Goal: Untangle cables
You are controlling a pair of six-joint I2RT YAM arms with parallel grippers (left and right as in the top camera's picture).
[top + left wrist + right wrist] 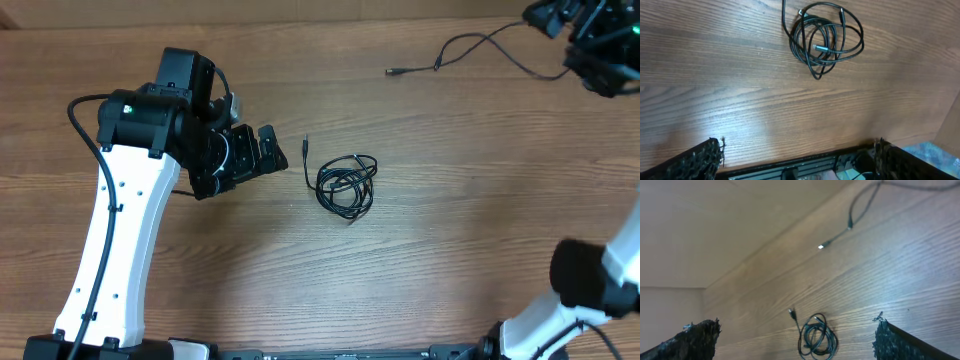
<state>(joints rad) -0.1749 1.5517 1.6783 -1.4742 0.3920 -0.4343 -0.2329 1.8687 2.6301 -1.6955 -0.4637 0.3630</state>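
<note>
I will next grab an outer loop of the coiled bundle (346, 186) (826, 324) with my right gripper, opposite my left gripper, to lift and untangle the cables.
One thin black cable lies as a small coiled bundle (346, 186) at the table's middle, with a plug end (306, 142) sticking out at its upper left. It also shows in the left wrist view (825, 39) and the right wrist view (816, 339). A second cable (470, 48) lies stretched out at the far right, its metal-tipped plug (392, 72) pointing left; it shows in the right wrist view (860, 205). My left gripper (272, 152) is open and empty, just left of the bundle. My right gripper (588, 48) is open and raised at the far right corner, by the stretched cable's far end.
The wooden table (450, 250) bears only the two cables. The left arm's white link (110, 240) stands over the front left. The right arm's base (590, 290) is at the front right. The table's front edge (790, 162) shows in the left wrist view.
</note>
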